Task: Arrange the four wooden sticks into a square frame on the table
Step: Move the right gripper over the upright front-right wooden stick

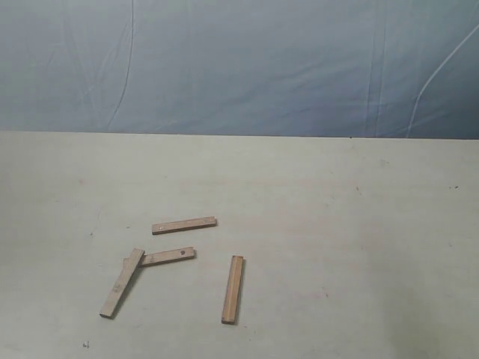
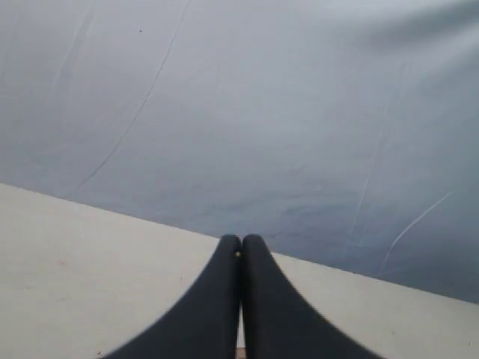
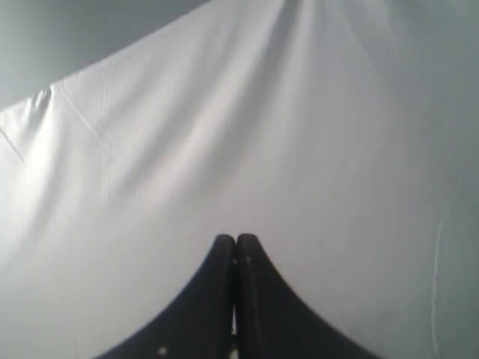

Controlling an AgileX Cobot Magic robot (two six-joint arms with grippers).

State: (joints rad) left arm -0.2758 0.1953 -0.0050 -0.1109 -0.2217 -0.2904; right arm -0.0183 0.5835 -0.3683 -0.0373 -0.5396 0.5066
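I should form one side of the square frame with the lone orange-brown stick, so next I need to pick it up by its middle (image 1: 233, 289) with my right gripper.
Four light-brown wooden sticks lie loose on the pale table (image 1: 337, 224) in the exterior view, at its front left. One stick (image 1: 184, 225) lies nearly crosswise. A second stick (image 1: 166, 256) with a dark hole lies just in front of it. A third stick (image 1: 122, 283) slants across the second one's left end. The fourth stick (image 1: 233, 289) lies apart to the right, pointing front to back. No square frame is formed. Neither arm shows in the exterior view. My left gripper (image 2: 241, 241) is shut and empty, facing the table's far edge. My right gripper (image 3: 236, 241) is shut and empty, facing pale cloth.
A wrinkled blue-grey backdrop sheet (image 1: 239, 60) hangs behind the table's far edge. The left wrist view shows the table (image 2: 75, 262) meeting that sheet (image 2: 262, 112). The right wrist view shows only a pale creased cloth (image 3: 224, 134).
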